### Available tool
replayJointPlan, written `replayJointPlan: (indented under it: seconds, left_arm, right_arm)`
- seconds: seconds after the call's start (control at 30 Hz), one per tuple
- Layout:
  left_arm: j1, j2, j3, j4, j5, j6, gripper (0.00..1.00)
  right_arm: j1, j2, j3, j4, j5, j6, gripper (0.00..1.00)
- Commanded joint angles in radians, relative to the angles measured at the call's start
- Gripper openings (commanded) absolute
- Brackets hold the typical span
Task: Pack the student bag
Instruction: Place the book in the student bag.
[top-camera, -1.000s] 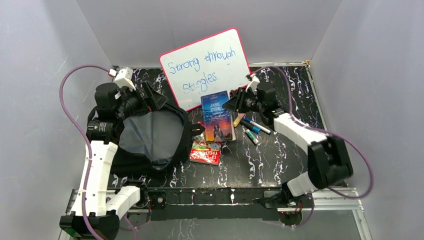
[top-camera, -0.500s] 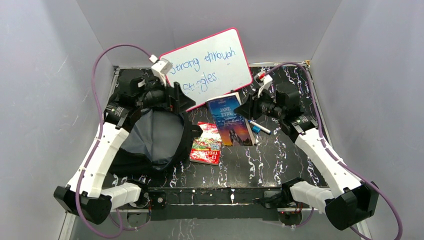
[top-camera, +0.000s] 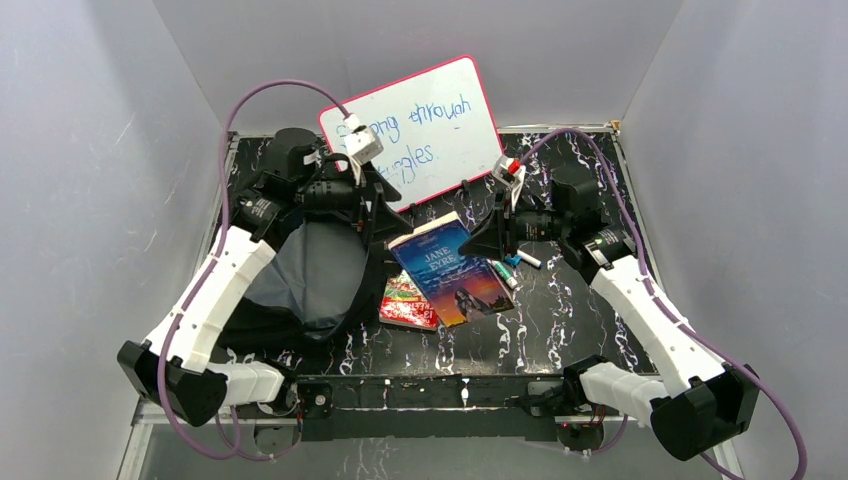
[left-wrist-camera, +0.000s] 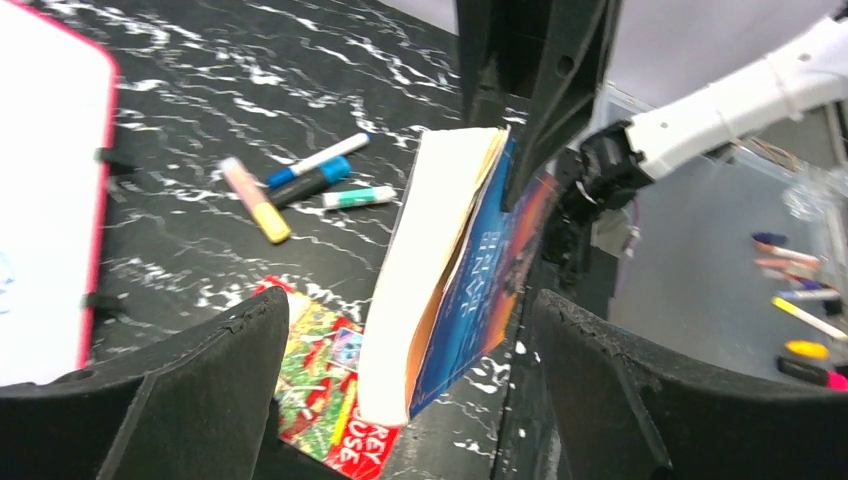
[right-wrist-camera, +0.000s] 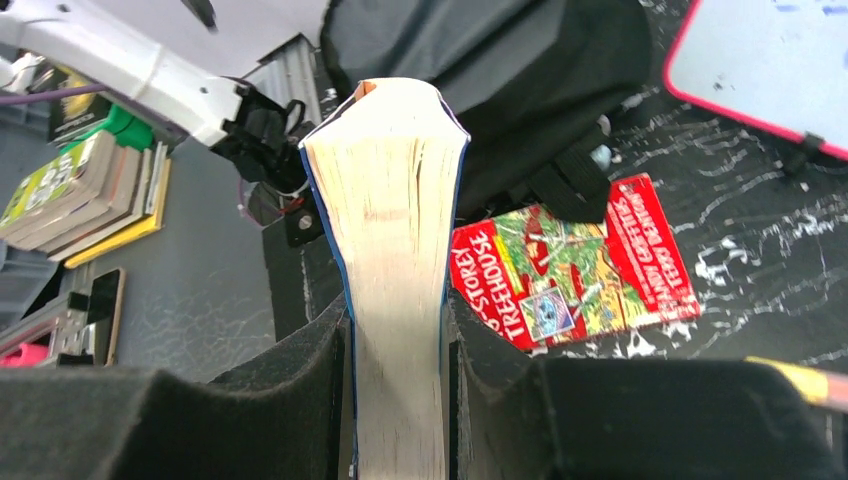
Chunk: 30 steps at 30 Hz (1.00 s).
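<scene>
The robot should next use its left gripper to grab the Jane Eyre book by its title-end page edge (top-camera: 410, 236) (left-wrist-camera: 400, 332), so the opposite end stays free for the right gripper to pack the book.
The student bag (top-camera: 305, 270), a black backpack with its grey lining showing, lies open at the left of the table. My right gripper (top-camera: 482, 240) is shut on the page edge of a blue Jane Eyre book (top-camera: 450, 275), holding it tilted above the table. In the right wrist view both pads squeeze the book (right-wrist-camera: 395, 220), with the bag (right-wrist-camera: 500, 80) beyond it. My left gripper (top-camera: 385, 215) hovers open at the bag's right rim. In the left wrist view its fingers (left-wrist-camera: 200, 360) stand wide apart, with the book (left-wrist-camera: 440, 270) some way ahead of them, untouched.
A red Treehouse book (top-camera: 408, 300) lies flat between the bag and the held book. Several markers (top-camera: 512, 266) lie under the right gripper. A pink-framed whiteboard (top-camera: 420, 125) leans at the back. White walls close in three sides.
The right gripper has lifted the blue book off the table and carried it right and nearer. The left arm has swung right from over the bag, staying open.
</scene>
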<state>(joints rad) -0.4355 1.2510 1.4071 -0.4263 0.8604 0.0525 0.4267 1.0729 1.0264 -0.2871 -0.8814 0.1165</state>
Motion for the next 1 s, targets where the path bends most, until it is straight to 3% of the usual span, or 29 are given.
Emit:
replayJointPlan:
  seconds: [0.0, 0.37, 0.53, 0.77, 0.97]
  left_arm:
    - [-0.052, 0.017, 0.029, -0.005, 0.127, 0.006, 0.88]
    - [-0.151, 0.067, 0.011, -0.005, 0.14, -0.026, 0.88]
    - [-0.182, 0.092, 0.016, -0.005, 0.136, -0.037, 0.83]
    - [-0.216, 0.113, 0.025, -0.015, 0.132, -0.043, 0.58]
    - [-0.216, 0.108, 0.036, -0.026, 0.138, -0.045, 0.11]
  right_arm:
    - [0.0, -0.037, 0.108, 0.221, -0.178, 0.037, 0.0]
    - [0.0, -0.013, 0.122, 0.347, -0.259, 0.105, 0.0]
    - [0.0, -0.022, 0.115, 0.386, -0.289, 0.126, 0.0]
    - [0.0, -0.022, 0.115, 0.379, -0.258, 0.125, 0.0]
    - [0.001, -0.023, 0.116, 0.315, -0.199, 0.085, 0.0]
